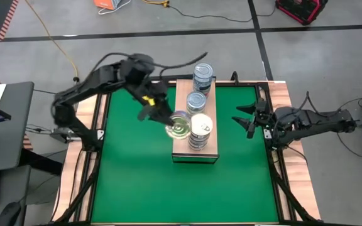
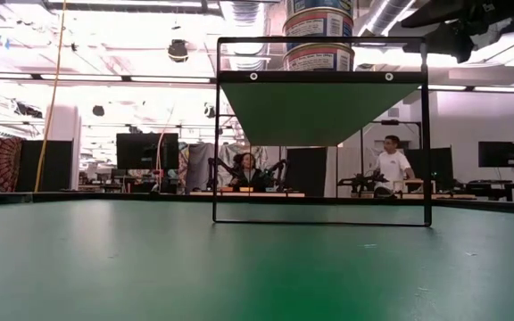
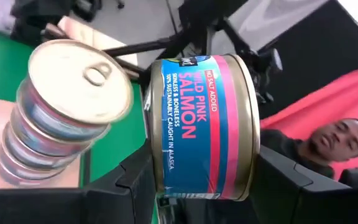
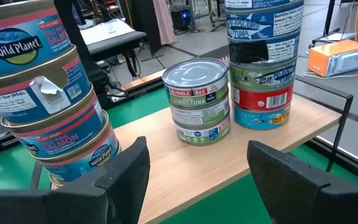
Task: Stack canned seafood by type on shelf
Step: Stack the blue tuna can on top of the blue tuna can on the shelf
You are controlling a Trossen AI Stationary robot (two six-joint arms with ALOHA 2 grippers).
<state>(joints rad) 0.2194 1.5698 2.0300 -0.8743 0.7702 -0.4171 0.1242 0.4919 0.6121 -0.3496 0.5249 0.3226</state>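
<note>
The salmon can is hanging beside the top of the near stack, and it would come down past the shelf if the left gripper opened now. The left gripper should move the can about 7 cm across, over the stack, and lower it about 4 cm first, then let go.
The shelf [image 1: 193,147] is a light-wood board on an open black wire frame in the middle of the green mat, and three stacks of canned seafood stand on it. The far stack [image 1: 203,76] is tallest, the middle stack [image 1: 197,100] has silver tops, and the near stack [image 1: 200,130] has a pale pull-tab top [image 3: 79,78]. My left gripper [image 1: 168,118] is at the shelf's left edge beside the near stack, shut on a blue-and-pink salmon can [image 3: 201,127]. My right gripper [image 4: 194,186] waits open at the mat's right edge, facing the stacks with nothing between its fingers. My left gripper pinches the salmon can between its two fingers, one on each flat end near the rims [image 3: 155,174]. The fingers come from the table's left, slanting slightly down. The can is lifted clear of shelf and mat, its printed side wall toward the wrist camera.
The shelf stands on thin black legs [image 2: 216,134] above the mat. Bare green mat [image 1: 181,188] lies in front of the shelf and on both sides of it. A wooden border [image 1: 288,157] frames the mat. People sit at benches in the room beyond [image 2: 391,165].
</note>
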